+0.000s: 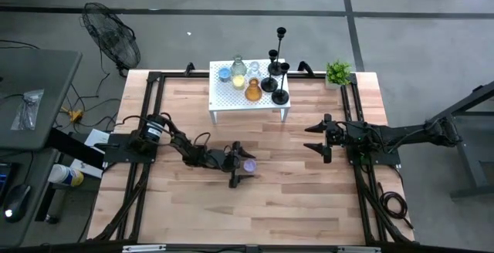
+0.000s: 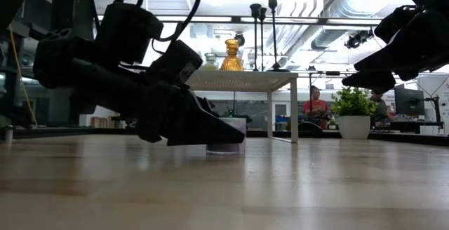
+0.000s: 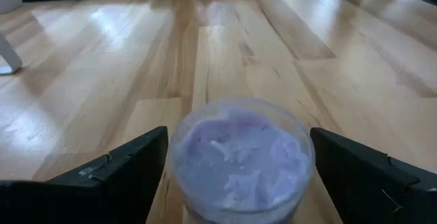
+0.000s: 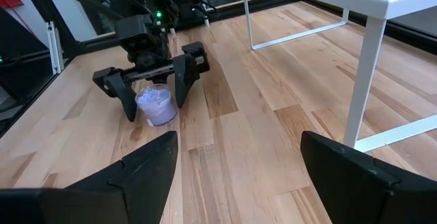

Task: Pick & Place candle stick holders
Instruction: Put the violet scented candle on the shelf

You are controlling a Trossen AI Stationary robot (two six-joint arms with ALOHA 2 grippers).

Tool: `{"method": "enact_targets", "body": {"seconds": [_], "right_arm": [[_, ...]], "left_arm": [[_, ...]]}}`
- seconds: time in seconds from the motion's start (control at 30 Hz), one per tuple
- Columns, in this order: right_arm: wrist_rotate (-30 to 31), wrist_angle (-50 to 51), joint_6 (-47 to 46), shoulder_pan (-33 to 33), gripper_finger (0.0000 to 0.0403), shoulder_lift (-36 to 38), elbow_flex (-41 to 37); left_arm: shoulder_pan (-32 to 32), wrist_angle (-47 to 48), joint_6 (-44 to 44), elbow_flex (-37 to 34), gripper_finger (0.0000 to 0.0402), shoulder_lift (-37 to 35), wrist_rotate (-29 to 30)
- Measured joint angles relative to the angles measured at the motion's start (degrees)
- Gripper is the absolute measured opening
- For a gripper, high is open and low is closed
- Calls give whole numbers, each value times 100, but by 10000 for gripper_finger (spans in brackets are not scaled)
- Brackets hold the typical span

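Note:
The left gripper's fingers are beside the sides of the violet candle and would hold the candle if they closed now, so the left gripper needs to close on it.
A small violet candle stands on its base on the wooden table [image 1: 293,207], near the middle. My left gripper [image 1: 242,165] lies low and nearly level, open, with one finger on either side of the violet candle; no touch shows. Black candlesticks [image 1: 276,79] and several coloured glass holders [image 1: 239,79] stand on a small white table [image 1: 220,99] at the far side. My right gripper [image 1: 315,137] waits open at the right, above the table, with nothing between its fingers.
The white table's legs [image 4: 362,80] stand on the wood just beyond the violet candle. A small green potted plant [image 1: 337,72] sits at the far right corner. Black frame rails [image 1: 147,122] run along the table's sides. Bare wood lies toward the near edge.

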State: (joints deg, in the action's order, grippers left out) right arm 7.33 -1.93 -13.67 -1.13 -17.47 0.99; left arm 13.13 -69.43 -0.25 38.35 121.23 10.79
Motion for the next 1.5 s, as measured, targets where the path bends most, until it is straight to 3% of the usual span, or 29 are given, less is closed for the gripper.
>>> {"method": "enact_targets", "body": {"seconds": [0.3,0.77,1.1,1.5], "right_arm": [[0,0,0,0,302,0,0],[0,0,0,0,302,0,0],[0,0,0,2,302,-1,0],[-2,0,0,0,302,-4,0]], "left_arm": [[0,48,-2,0,341,0,7],[0,35,-4,-2,232,-4,20],[2,61,-26,-9,236,-254,113],[2,809,-19,-264,231,-1664,1666]]}}
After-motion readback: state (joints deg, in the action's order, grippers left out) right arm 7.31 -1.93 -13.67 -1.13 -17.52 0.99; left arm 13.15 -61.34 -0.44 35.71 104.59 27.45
